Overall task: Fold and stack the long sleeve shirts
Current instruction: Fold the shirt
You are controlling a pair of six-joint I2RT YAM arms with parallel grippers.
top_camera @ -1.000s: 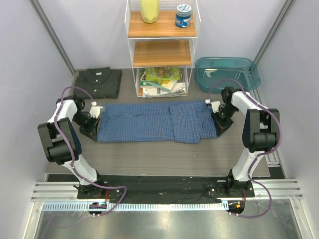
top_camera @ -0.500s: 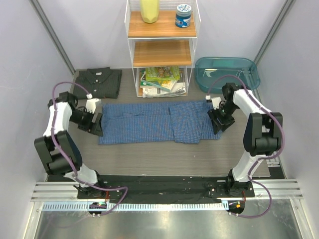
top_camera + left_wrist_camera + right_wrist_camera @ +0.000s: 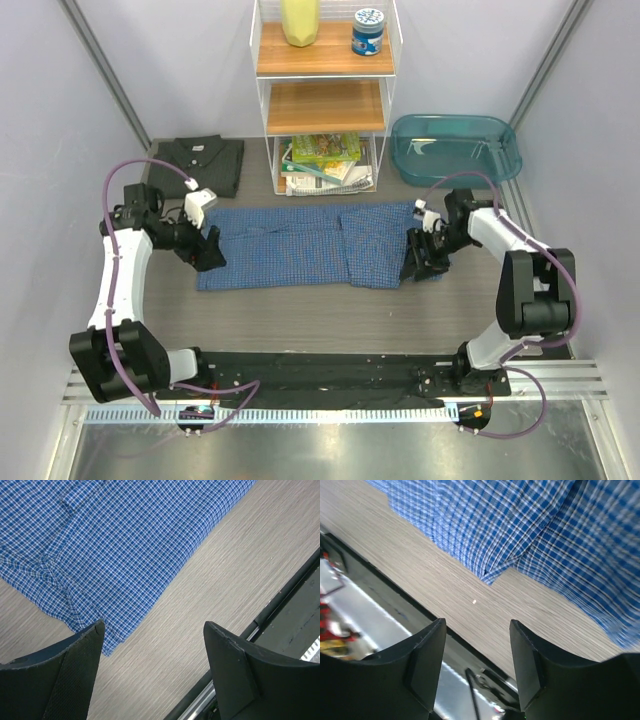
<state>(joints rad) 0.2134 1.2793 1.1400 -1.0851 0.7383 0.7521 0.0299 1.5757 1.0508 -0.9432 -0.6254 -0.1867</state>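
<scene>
My right gripper grips the doubled layer of the blue shirt [image 3: 300, 246] by its near corner [image 3: 397, 284] next, to bring that corner outward over the shirt, away from the near edge.
The blue checked long sleeve shirt [image 3: 300, 246] lies flat across the middle of the table, folded into a long band with a doubled layer on its right part. The dark grey long sleeve shirt [image 3: 196, 165] sits folded at the back left. My left gripper [image 3: 211, 251] hovers over the blue shirt's left end, open and empty. In the left wrist view the gripper [image 3: 154, 625] frames bare table beside the blue shirt's corner [image 3: 125, 545]. My right gripper [image 3: 414, 259] hangs over the right end, open. In its wrist view the gripper [image 3: 477, 622] has nothing between its fingers, and the checked cloth [image 3: 520, 525] lies beyond.
A white wire shelf unit [image 3: 325, 95] stands at the back centre with a yellow object [image 3: 300, 20] and a blue jar [image 3: 368, 32] on its top shelf and magazines [image 3: 325, 163] at its foot. A teal plastic tub [image 3: 455, 148] sits at the back right. The black base rail [image 3: 330, 368] runs along the near edge.
Both grippers went from shut to open and let go of the blue shirt's ends. Each then lifted and swung inward. The shirt stays flat.
</scene>
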